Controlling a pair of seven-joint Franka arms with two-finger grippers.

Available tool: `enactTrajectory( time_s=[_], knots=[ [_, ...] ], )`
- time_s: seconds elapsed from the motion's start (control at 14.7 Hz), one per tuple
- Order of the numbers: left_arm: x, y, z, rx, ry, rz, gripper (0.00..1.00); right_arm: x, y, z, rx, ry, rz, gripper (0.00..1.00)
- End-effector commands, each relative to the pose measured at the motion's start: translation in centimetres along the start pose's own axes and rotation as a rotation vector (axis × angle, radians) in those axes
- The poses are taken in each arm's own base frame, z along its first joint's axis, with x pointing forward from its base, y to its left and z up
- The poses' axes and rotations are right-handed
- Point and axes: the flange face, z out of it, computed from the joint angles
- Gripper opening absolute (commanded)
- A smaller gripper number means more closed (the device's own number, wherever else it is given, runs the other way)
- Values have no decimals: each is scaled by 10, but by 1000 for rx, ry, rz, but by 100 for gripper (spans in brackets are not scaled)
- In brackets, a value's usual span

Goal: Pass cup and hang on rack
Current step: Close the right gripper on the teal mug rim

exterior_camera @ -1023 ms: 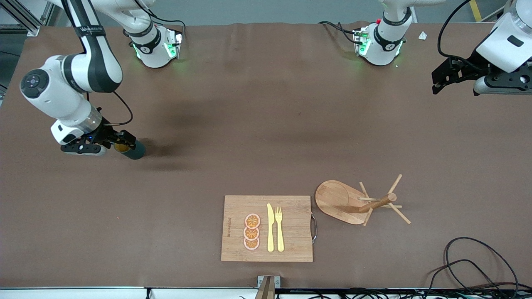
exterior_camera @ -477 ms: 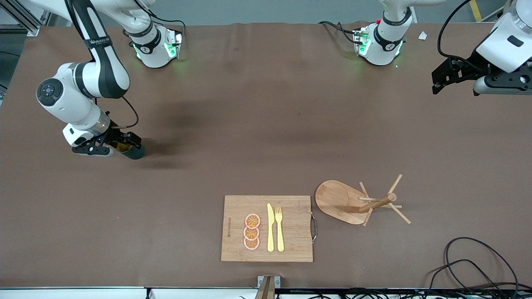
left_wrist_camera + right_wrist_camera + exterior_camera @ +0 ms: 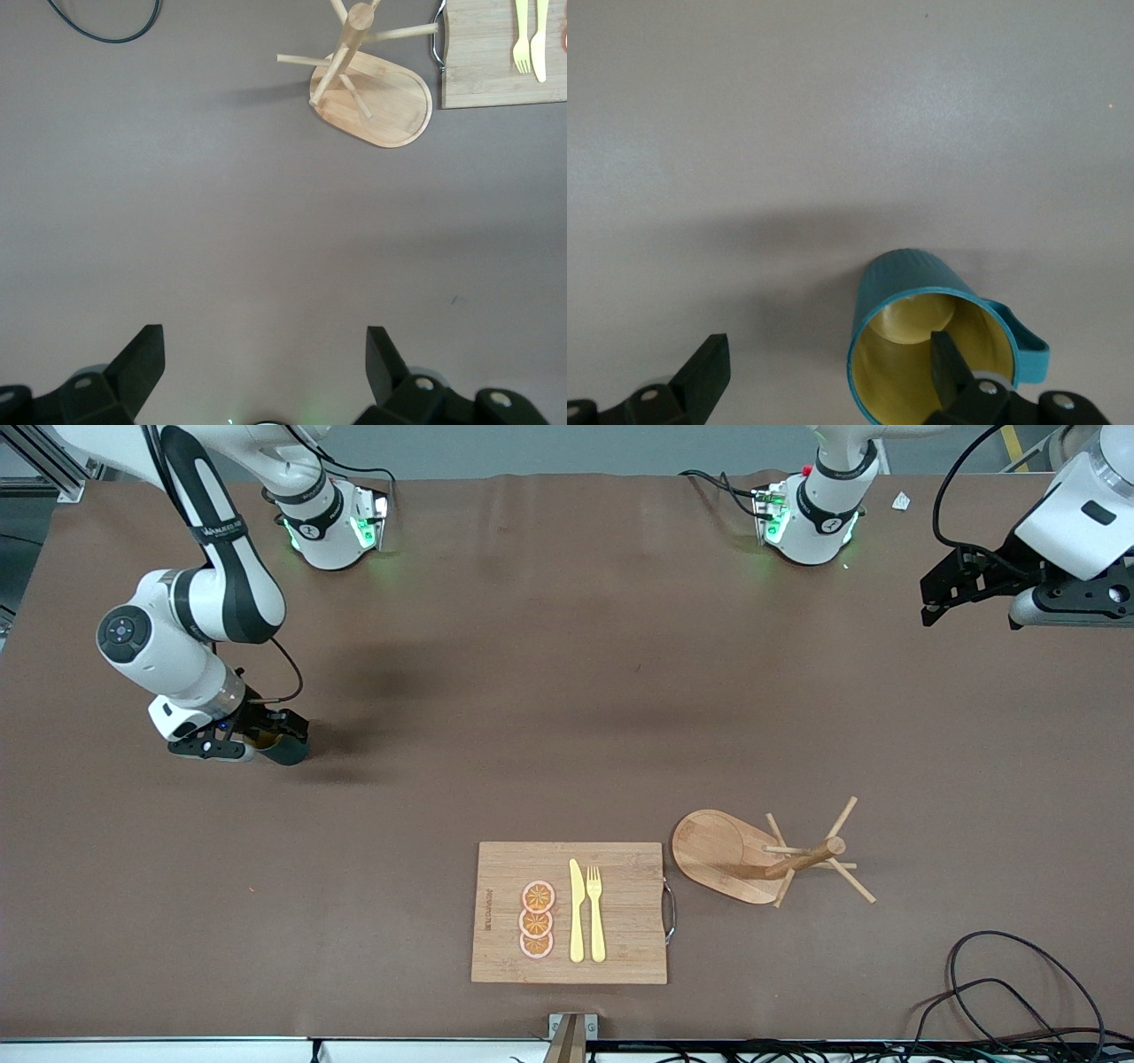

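Next, my right gripper grabs the cup by its rim, to leave the teal cup's handle free to hang on the rack.
The teal cup stands upright on the brown table near the right arm's end, with its yellow inside facing my right wrist camera and its handle to one side. My right gripper is low at the cup's mouth and open. One finger reaches into the mouth and the other finger stands well off the cup's outer wall. The wooden rack stands toward the left arm's end, nearer the front camera. My left gripper waits open and empty, high over the left arm's end of the table.
A wooden cutting board with orange slices, a yellow knife and a fork lies beside the rack, close to the table's front edge. Black cables trail at the corner by the left arm's end.
The right arm has swung in toward the cup, bringing its open gripper up to the mouth. The cup and the left arm have not moved.
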Motion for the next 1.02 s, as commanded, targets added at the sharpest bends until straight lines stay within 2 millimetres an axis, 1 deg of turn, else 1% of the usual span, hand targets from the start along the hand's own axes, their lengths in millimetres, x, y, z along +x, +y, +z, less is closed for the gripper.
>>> enactTrajectory(
  time_s=[0.0,0.2,0.34,0.48,0.68,0.82,0.89,0.95],
  knots=[
    [2,-2,-5,3,5,-1,100,-12,3,5,8,-3,21,100],
    [2,-2,-5,3,5,5,100,-13,3,8,7,6,22,100],
    [2,-2,-5,3,5,5,100,-17,5,21,4,2,25,100],
    [2,-2,-5,3,5,5,100,-18,5,23,3,-3,25,99],
    [2,-2,-5,1,4,4,100,-17,6,32,0,1,26,97],
    [2,-2,-5,1,4,4,100,-17,5,34,0,-2,25,88],
    [2,-2,-5,1,4,2,100,-17,6,34,0,-2,26,80],
    [1,-2,-5,2,4,2,100,-17,4,32,0,1,20,66]
  ],
)
